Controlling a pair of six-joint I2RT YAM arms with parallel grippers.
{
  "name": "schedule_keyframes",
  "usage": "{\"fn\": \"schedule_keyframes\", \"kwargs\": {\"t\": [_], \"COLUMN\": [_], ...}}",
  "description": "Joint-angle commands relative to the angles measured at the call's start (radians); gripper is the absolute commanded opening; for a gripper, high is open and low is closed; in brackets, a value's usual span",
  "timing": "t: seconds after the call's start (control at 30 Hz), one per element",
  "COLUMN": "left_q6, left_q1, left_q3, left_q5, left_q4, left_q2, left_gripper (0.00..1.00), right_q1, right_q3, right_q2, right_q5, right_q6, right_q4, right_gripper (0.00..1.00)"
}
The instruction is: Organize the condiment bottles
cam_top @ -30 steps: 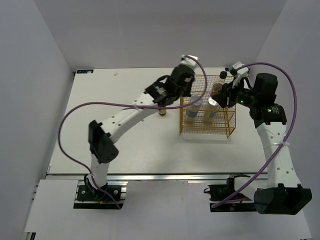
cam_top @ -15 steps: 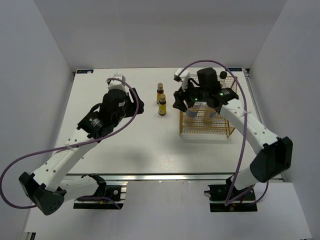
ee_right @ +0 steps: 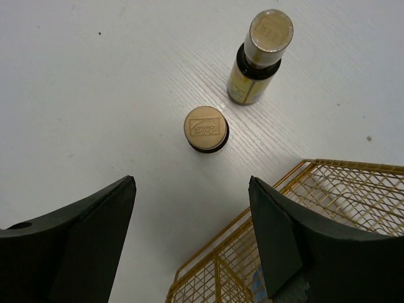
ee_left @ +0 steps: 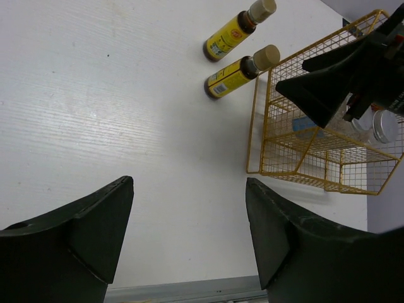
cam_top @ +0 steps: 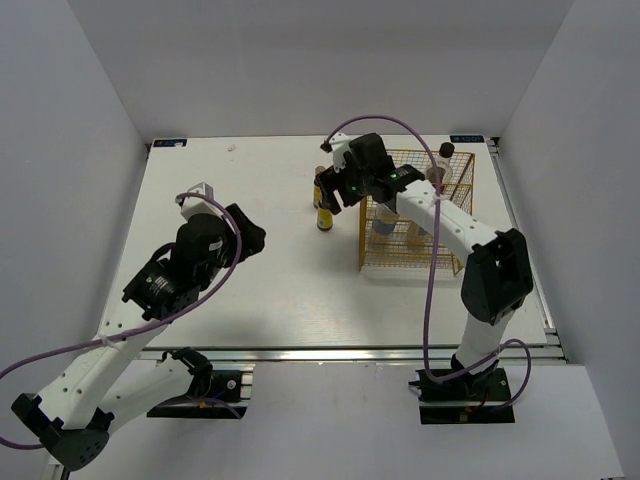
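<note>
The nearer brown bottle needs its labelled body free to stand in the basket, so the robot's right gripper should grab the bottle by its gold cap (ee_right: 206, 128).
Two tiny brown bottles with yellow labels stand upright on the white table just left of the basket: one (ee_right: 205, 129) seen cap-on and one (ee_right: 259, 60) beyond it. My right gripper (ee_right: 192, 208) hovers open above them, empty, over the nearer bottle (cam_top: 324, 218). In the yellow wire basket (cam_top: 462, 245) stand two white blue-labelled cylinders (cam_top: 385, 222) and the taller dark-sauce bottle with a black cap (cam_top: 446, 151). My left gripper (ee_left: 189, 208) is open and empty over bare table, well left of the bottles (ee_left: 237, 72).
The basket's left side lies directly under the right gripper's right finger. The right arm (cam_top: 440, 215) stretches across the basket. The table's front rail (ee_left: 189, 293) shows under the left gripper.
The left arm pulled back from the basket toward the near left and its gripper opened. The right arm swung left from the basket's right side to above the two small bottles, opening wider.
</note>
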Motion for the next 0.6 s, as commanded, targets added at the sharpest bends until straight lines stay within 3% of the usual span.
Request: {"fn": "schedule_keyframes", "kwargs": {"t": [0.0,0.27,0.57], "left_q6": [-0.035,-0.063,-0.084], "left_q1": [-0.001,-0.001,-0.001], "left_q3": [-0.007,-0.016,-0.017], "left_q5": [-0.021,-0.027,-0.035], "left_q4": [-0.047,-0.073,-0.096], "left_q2": [-0.007,-0.027,-0.043], "left_gripper": [0.82,0.82,0.82], "right_q1": [0.007,0.005,0.008], "right_q3": [0.063,0.138,0.183], "right_q2": [0.033,0.14,0.206], "right_q5": [0.017,0.026,0.038], "right_q6": [0.043,0.048,0.042], "right_q4": [0.033,0.05,0.068], "right_gripper": [0.78,0.77,0.63]}}
